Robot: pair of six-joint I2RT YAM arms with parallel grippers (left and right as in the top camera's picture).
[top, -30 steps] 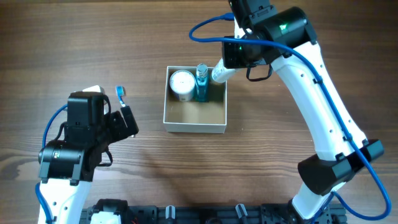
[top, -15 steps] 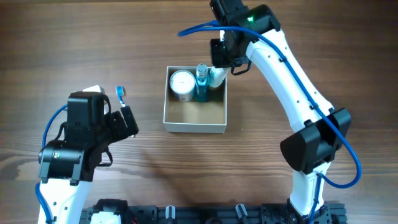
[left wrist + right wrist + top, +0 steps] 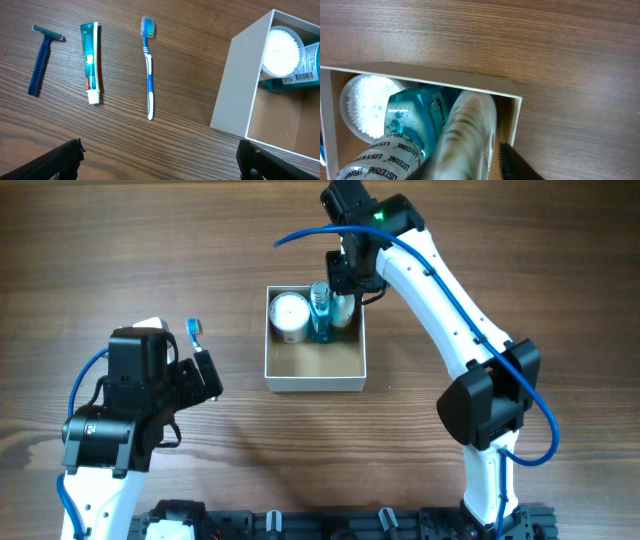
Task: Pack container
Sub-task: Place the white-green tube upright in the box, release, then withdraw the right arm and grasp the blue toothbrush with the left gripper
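Observation:
My left gripper is next going to grip the blue toothbrush across its handle, leaving its head free, and lower it into the container (image 3: 314, 385) with the handle end first.
The container (image 3: 314, 385) is a square white-walled box with a brown floor, mid-table. In it lie a round white jar (image 3: 291, 313) and a blue mouthwash bottle (image 3: 320, 318) along the far wall. My right gripper (image 3: 346, 288) is over the box's far right corner, letting go of a white tube with green print (image 3: 343, 309) that dips into the box beside the bottle. In the right wrist view the tube (image 3: 467, 130) sits between my fingers (image 3: 470, 167), next to the mouthwash bottle (image 3: 410, 125) and the jar (image 3: 367, 112). My left gripper (image 3: 206, 375) is open and empty, left of the box.
In the left wrist view a blue razor (image 3: 41, 62), a toothpaste tube (image 3: 90, 62) and a blue toothbrush (image 3: 148, 67) lie side by side on the wood, left of the container (image 3: 235, 95). The toothbrush head (image 3: 194, 328) shows overhead beside the left arm.
The right arm has swung left and turned, bringing the white tube from the box's right edge down into the box beside the mouthwash bottle. The left arm has not moved.

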